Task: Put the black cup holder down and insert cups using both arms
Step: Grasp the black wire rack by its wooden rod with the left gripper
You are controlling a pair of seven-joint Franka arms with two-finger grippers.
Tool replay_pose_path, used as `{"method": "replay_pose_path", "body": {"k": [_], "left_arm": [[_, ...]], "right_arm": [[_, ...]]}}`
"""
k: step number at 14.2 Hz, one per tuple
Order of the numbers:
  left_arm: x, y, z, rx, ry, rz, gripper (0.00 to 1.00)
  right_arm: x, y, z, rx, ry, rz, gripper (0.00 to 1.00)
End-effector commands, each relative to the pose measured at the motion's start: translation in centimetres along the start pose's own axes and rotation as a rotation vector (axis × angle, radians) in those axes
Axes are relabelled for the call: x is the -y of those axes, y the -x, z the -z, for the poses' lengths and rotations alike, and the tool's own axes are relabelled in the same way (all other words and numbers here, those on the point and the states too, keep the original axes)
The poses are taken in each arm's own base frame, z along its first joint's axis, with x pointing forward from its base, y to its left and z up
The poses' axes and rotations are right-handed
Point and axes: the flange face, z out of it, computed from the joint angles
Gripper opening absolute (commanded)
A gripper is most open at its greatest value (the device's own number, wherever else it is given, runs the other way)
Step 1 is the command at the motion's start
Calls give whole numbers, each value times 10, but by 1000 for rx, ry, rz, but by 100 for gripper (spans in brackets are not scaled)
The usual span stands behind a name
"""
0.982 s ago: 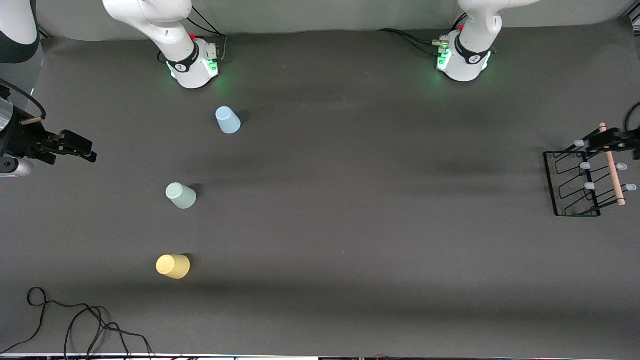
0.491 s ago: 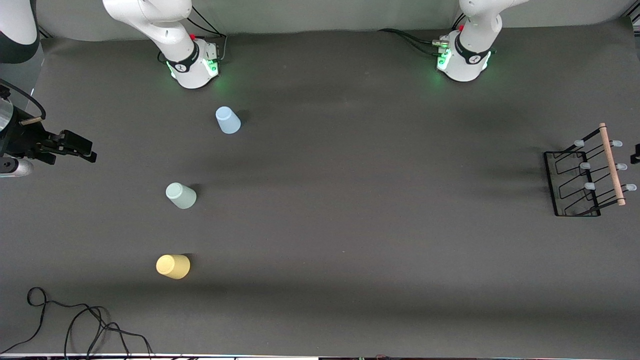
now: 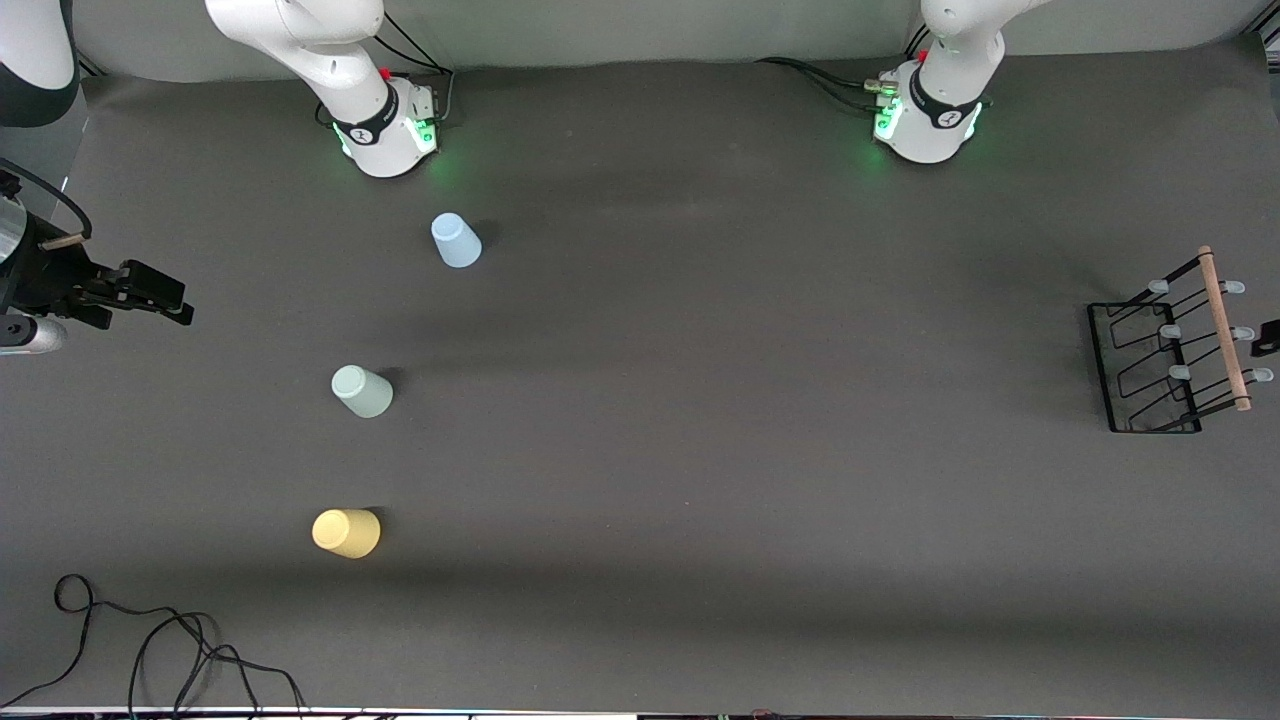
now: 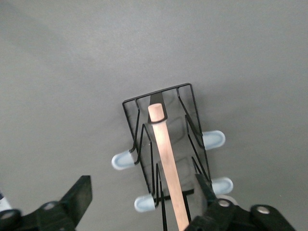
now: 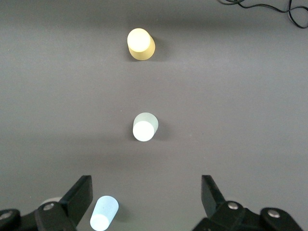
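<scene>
Next, my left gripper grabs the black cup holder by its wooden rod (image 3: 1224, 330) (image 4: 166, 154) to place the holder by the cups.
The black cup holder (image 3: 1145, 368) stands at the left arm's end of the table, its wooden rod (image 3: 1224, 330) on top. In the left wrist view my left gripper (image 4: 143, 192) is open above the holder (image 4: 161, 103), with the rod (image 4: 166, 154) between its fingers and touching neither. In the front view only a bit of that gripper (image 3: 1268, 338) shows. Three cups stand upside down toward the right arm's end: light blue (image 3: 456, 241), pale green (image 3: 362, 391), yellow (image 3: 346, 533). My right gripper (image 3: 165, 300) is open and empty, up over that end.
The arm bases (image 3: 385, 125) (image 3: 930, 120) stand along the table's back edge. A loose black cable (image 3: 150, 640) lies at the front corner by the yellow cup. The right wrist view shows the yellow (image 5: 140, 43), green (image 5: 144, 127) and blue (image 5: 104, 213) cups.
My left gripper has moved off the holder's rod end toward the table's end, then along the holder toward the front camera. The holder, the cups and the right arm have not moved.
</scene>
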Motion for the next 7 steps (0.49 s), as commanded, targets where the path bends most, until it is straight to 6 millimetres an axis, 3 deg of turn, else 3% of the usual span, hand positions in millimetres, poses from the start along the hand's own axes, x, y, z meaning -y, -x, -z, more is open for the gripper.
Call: {"method": "replay_pose_path", "body": {"k": [1, 4, 7], "left_arm": [[-10, 8, -17, -1, 9, 20, 89], [-9, 16, -32, -5, 20, 49, 79], [-19, 20, -47, -12, 67, 141, 78]], "right_arm": [[2, -1, 1, -8, 0, 10, 100], [2, -1, -1, -5, 0, 10, 100], [3, -1, -1, -5, 0, 12, 100]]}}
